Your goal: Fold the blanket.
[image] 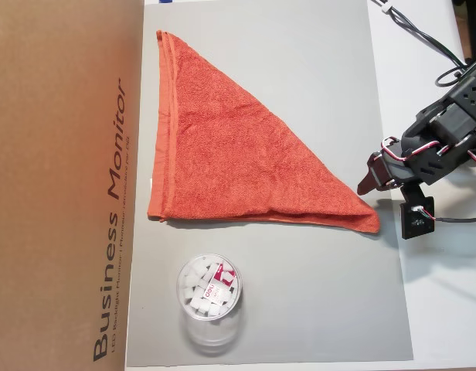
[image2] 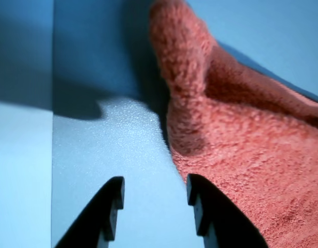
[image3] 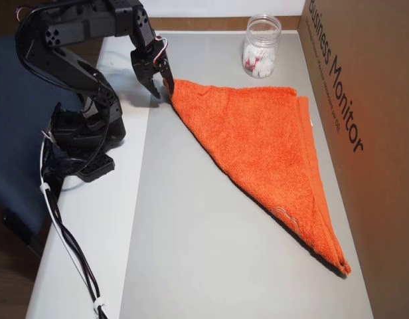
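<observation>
Next, my gripper grabs the orange-red blanket by its pointed corner at the mat's edge to fold the triangle (image: pixel 226 151) in half.
The orange-red blanket (image: pixel 230 154) lies folded into a triangle on the grey mat (image: pixel 300 301). One pointed corner reaches the mat's right edge in an overhead view. My gripper (image: pixel 369 182) hovers just beside that corner, at the mat's edge. In the wrist view the gripper (image2: pixel 154 186) is open, with only bare mat between the two black fingers (image2: pixel 113 194). The blanket (image2: pixel 241 144) lies along the right finger's outer side, its corner raised and bunched ahead. In an overhead view the gripper (image3: pixel 161 90) sits at the tip of the blanket (image3: pixel 264 139).
A clear plastic cup (image: pixel 209 297) of small white pieces stands on the mat below the blanket. A brown cardboard box (image: pixel 60 185) borders the mat's left side. The arm's base (image3: pixel 81 143) and cables sit on the white table beside the mat.
</observation>
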Robot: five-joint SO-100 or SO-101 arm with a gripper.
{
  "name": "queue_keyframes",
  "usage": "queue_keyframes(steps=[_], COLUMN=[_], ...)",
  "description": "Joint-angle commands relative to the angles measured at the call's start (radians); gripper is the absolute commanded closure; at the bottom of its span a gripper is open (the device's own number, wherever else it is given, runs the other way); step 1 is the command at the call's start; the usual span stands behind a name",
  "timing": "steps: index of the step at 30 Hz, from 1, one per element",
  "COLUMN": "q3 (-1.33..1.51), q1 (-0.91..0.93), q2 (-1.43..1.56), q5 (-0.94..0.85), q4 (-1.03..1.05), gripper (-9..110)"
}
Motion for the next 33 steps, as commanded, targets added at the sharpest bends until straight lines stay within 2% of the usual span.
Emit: queue_keyframes(steps=[1, 10, 18, 33], q3=[0.000, -0.043, -0.072, -0.058], q1=[-0.014, -0.017, -0.023, -0.081], q2=[0.018, -0.106, -0.167, -0.310], q5=[-0.005, 0.005, 0.011, 0.012], q4=[-0.011, -0.137, -0.146, -0.345], gripper=[89, 89, 89, 89])
